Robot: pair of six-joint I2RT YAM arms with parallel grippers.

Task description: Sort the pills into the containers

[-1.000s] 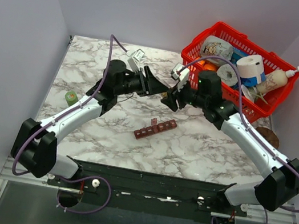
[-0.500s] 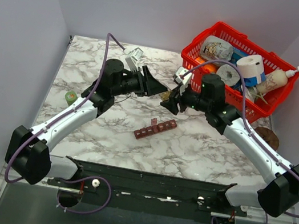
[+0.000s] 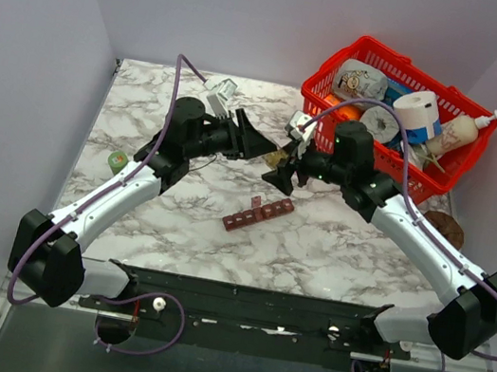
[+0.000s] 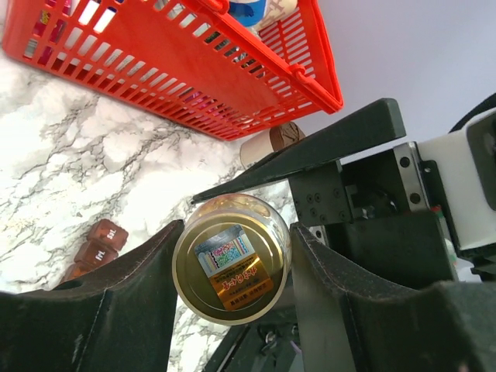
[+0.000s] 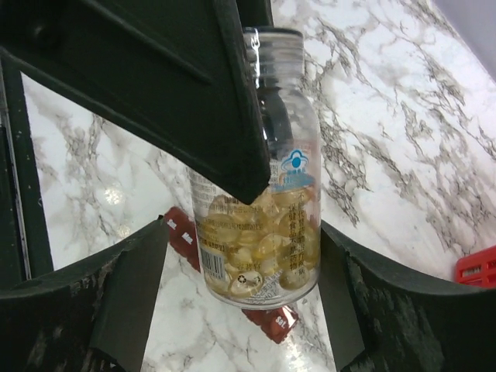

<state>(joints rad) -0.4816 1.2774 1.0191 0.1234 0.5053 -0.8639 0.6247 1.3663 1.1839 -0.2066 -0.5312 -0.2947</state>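
I need to take hold of the bottle by its lower body point(image 3: 274, 159) point(image 5: 260, 252) with my right gripper, so the bottle's neck stays free to pass pills into the containers.
A clear bottle point(image 4: 232, 259) with its lid on hangs above the table, and my left gripper point(image 4: 232, 232) is shut on it, a finger pressing each side. Yellowish pills point(image 5: 260, 240) fill its lower half. My right gripper point(image 5: 242, 232) is open, with the bottle point(image 5: 256, 186) between its fingers and a gap on only the left side in the right wrist view. In the top view the left gripper point(image 3: 261, 142) and right gripper point(image 3: 285, 168) meet at the bottle point(image 3: 276, 158) mid-table. The containers, a dark red strip point(image 3: 259, 214), lie on the marble below, partly hidden behind the bottle in the right wrist view point(image 5: 180, 231).
A red mesh basket point(image 3: 347, 64) holding a tape roll, bottles and other items stands at the back right. A small green cap point(image 3: 118, 161) lies at the table's left side. A brown round object point(image 3: 441, 225) sits at the right edge.
My right gripper's jaws have spread away from the bottle, which stays in the left gripper. Both arms have shifted only slightly.
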